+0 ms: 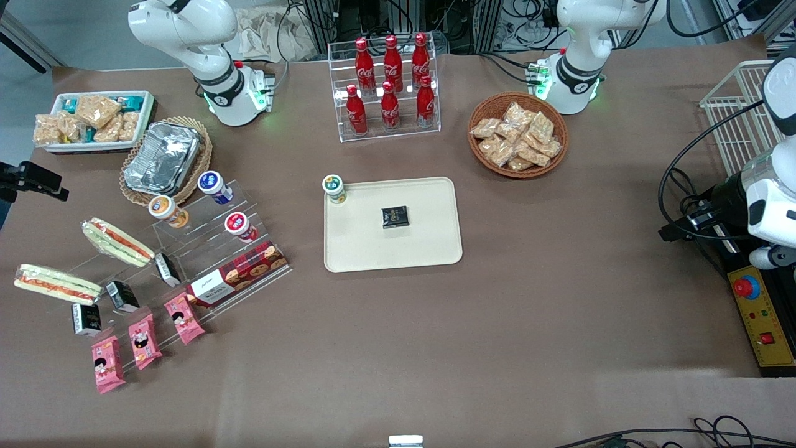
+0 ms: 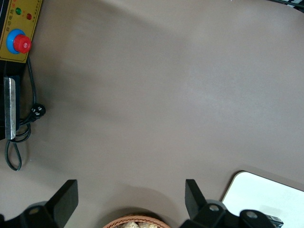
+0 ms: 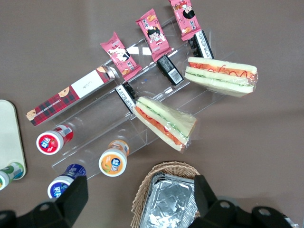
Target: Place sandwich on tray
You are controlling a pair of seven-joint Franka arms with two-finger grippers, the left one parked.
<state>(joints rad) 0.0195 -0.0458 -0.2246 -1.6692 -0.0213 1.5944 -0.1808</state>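
Note:
Next, my right gripper grabs the sandwich by its wrapped end at the stand's outer edge, to place the sandwich on the tray.
The sandwich, white bread with an orange-red stripe and a thin green layer, lies on the clear stepped stand toward the working arm's end of the table. It also shows in the right wrist view. The cream tray lies mid-table, holding a small black packet and a green-lidded cup; its edge shows in the right wrist view. My right gripper is open and empty, high above the basket of foil containers, apart from the sandwich. It shows in the front view.
A similar sandwich with pale-green sides lies on the stand between gripper and task sandwich. Cups, black packets, pink packets and a plaid box fill the stand. A cola rack and snack basket stand farther back.

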